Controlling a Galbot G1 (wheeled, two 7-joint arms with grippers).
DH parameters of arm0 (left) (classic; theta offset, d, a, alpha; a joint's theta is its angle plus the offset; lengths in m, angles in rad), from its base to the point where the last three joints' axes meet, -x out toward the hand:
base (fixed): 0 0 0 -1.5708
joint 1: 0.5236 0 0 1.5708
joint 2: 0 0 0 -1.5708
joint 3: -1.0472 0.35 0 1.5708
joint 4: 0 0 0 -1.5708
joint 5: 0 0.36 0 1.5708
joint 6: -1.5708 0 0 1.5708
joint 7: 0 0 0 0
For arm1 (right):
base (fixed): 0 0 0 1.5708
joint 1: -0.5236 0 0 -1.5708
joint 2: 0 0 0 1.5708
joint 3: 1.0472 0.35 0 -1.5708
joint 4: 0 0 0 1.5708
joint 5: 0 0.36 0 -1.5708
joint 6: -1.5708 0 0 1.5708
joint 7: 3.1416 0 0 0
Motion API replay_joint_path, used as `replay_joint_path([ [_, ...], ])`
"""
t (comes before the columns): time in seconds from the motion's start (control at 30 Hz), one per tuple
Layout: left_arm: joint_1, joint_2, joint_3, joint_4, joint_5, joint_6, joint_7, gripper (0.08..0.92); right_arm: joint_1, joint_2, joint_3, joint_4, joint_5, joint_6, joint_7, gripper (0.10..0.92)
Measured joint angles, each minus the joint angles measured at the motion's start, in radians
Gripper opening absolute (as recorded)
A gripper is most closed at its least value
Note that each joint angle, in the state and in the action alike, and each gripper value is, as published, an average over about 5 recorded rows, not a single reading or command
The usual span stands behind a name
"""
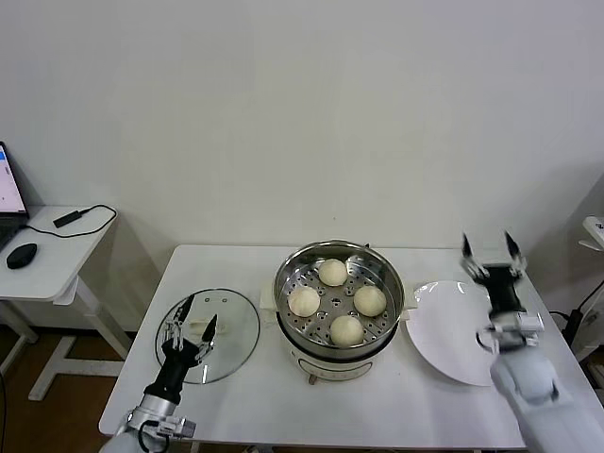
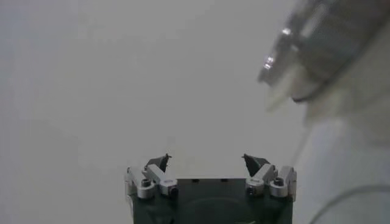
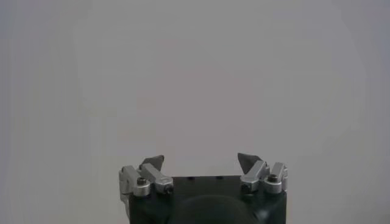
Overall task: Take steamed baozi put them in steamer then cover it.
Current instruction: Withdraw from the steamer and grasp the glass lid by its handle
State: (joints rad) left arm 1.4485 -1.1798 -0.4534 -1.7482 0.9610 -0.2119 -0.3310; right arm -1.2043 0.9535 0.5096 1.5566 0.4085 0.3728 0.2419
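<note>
The glass lid should cover the steamer full of baozi (image 1: 332, 272), so my left gripper needs to pick the lid up by its white handle (image 1: 206, 327) next.
Several cream-white baozi (image 1: 332, 272) lie on the perforated tray inside the shiny steel steamer (image 1: 283, 283) in the middle of the table. The steamer has no cover on it. The glass lid (image 1: 236, 330) with a white handle lies flat on the table to the steamer's left. My left gripper (image 1: 190, 327) is open and empty, pointing up just above the lid. My right gripper (image 1: 490, 253) is open and empty, raised above the far side of the white plate (image 1: 453, 330). The left wrist view shows the left gripper (image 2: 207, 161) open, with the steamer's edge (image 2: 317, 42) blurred beside it. The right wrist view shows the right gripper (image 3: 201, 161) open against the bare wall.
The white plate lies empty to the right of the steamer. A side desk (image 1: 57, 255) with a mouse and a cable stands at the far left, apart from the white table (image 1: 377, 415).
</note>
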Motion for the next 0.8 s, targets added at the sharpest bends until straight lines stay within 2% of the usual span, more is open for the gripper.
replay_joint_path([
  [0.37, -0.05, -0.008, -0.003, 0.137, 0.276, 0.042, -0.016, 0.823, -0.177, 0.116, 0.132, 0.021, -0.023, 0.026, 0.003, 0.823],
  [0.8, -0.134, -0.035, 0.004, 0.261, 0.399, 0.065, -0.048, 0.823, -0.207, 0.169, 0.181, 0.026, -0.044, 0.033, -0.005, 0.823],
])
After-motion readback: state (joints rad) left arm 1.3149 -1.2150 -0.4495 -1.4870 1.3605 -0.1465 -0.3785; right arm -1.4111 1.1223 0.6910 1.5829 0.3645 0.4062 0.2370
